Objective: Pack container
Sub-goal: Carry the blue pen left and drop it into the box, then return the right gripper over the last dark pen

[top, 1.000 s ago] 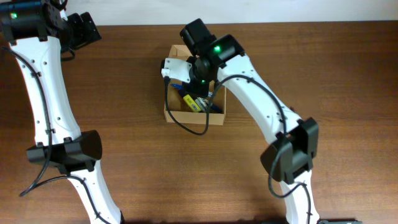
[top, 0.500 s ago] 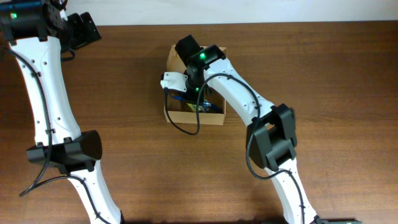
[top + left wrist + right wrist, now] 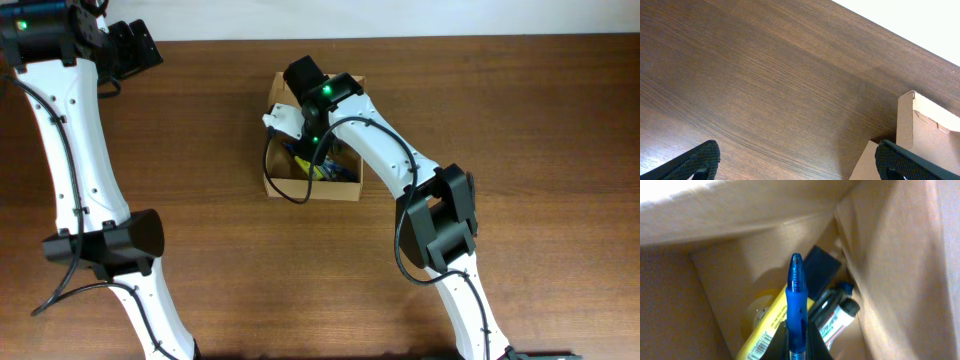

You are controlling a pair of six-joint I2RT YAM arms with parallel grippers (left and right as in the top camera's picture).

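Observation:
The blue pen's tip [image 3: 796, 266] is within the box's sides just over the yellow tube [image 3: 772, 324], so it is time for my right gripper to release the pen.
The container [image 3: 290, 188] is an open tan cardboard box at the table's middle back. My right gripper [image 3: 797, 330] reaches down into it and is shut on a blue pen [image 3: 796, 295] that points at the box floor. Inside lie a yellow tube [image 3: 765, 332] with a dark blue cap and a white marker with a black cap [image 3: 837, 315]. In the overhead view the right wrist [image 3: 315, 100] hides most of the box's inside. My left gripper [image 3: 797, 157] stands open over bare table at the far left back, with the container's corner [image 3: 920, 125] just past its right finger.
The container's flap [image 3: 285, 85] stands up at the back left. The right arm's elbow [image 3: 437, 222] hangs over the table to the right of the box. The table's back edge [image 3: 450, 38] runs close behind the box.
The right arm came down, lowering its wrist into the container with the pen. The left arm has not moved.

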